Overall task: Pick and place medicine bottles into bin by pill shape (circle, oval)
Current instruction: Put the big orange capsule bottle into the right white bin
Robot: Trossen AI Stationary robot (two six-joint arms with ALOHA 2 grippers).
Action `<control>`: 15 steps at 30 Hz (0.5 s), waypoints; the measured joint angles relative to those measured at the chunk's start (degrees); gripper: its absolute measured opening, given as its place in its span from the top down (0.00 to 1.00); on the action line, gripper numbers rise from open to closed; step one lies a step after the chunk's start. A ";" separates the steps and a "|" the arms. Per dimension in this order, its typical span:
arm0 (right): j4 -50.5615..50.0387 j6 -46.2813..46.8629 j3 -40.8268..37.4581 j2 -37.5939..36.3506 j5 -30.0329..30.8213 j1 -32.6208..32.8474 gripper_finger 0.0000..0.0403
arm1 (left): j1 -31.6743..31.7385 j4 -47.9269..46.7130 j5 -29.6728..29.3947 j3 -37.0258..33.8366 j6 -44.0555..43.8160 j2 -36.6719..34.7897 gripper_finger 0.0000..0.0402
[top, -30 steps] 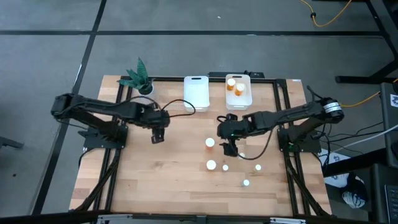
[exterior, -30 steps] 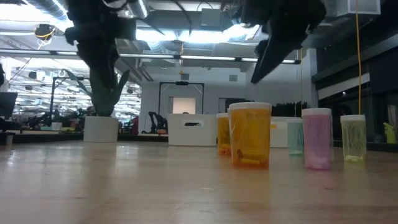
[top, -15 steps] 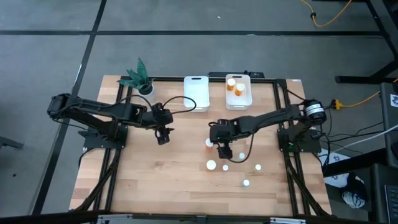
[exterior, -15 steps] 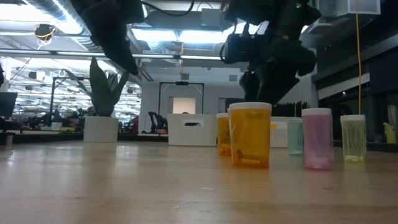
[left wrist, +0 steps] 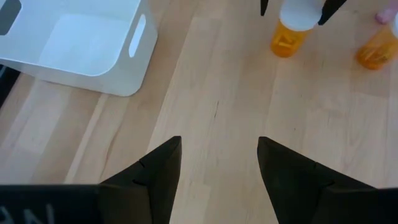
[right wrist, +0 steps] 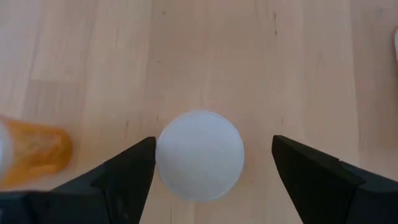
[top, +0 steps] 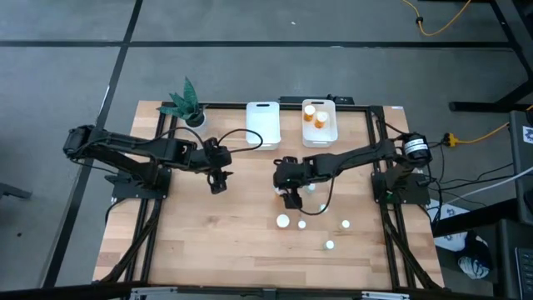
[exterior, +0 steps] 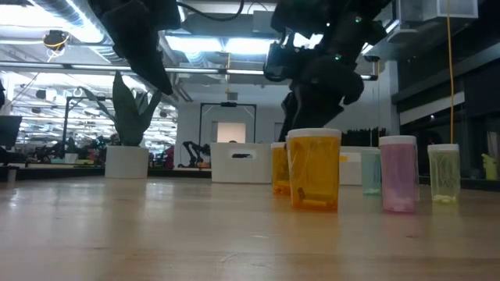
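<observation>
My right gripper can close at the round white cap (right wrist: 199, 155).
My right gripper (top: 287, 197) is open, pointing down over an orange medicine bottle with a white cap (right wrist: 199, 154) near the table's middle. Its fingers (right wrist: 124, 177) stand on either side of the cap, and I cannot see them touch it. This bottle also shows in the left wrist view (left wrist: 289, 31). A second orange bottle (top: 283, 221) stands on its base nearer the front, with several small pale bottles (top: 330, 245) to its right. My left gripper (top: 218, 179) is open and empty, left of the middle.
Two white bins stand at the far edge: the left one (top: 263, 125) shows nothing inside, and the right one (top: 331, 125) holds two orange bottles. A potted green plant (top: 185, 104) stands at the far left. Bare wood lies at the front left.
My right gripper has gone toward the table's left edge and down, from beside the orange bottle to over it, so its open fingers now stand around the cap. My left gripper has shifted a little toward the right. The bottles have kept still.
</observation>
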 joint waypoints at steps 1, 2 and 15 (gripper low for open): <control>0.00 0.02 0.00 0.37 -0.74 -0.14 0.20 | -0.01 0.00 0.00 0.00 0.00 0.02 0.50; -0.23 0.04 0.00 0.70 -1.07 -0.17 0.20 | -0.01 -0.03 0.01 0.00 0.04 0.02 0.50; 0.70 0.27 -0.02 1.42 -1.34 -0.13 0.23 | 0.01 0.03 -0.03 0.00 1.51 0.02 0.50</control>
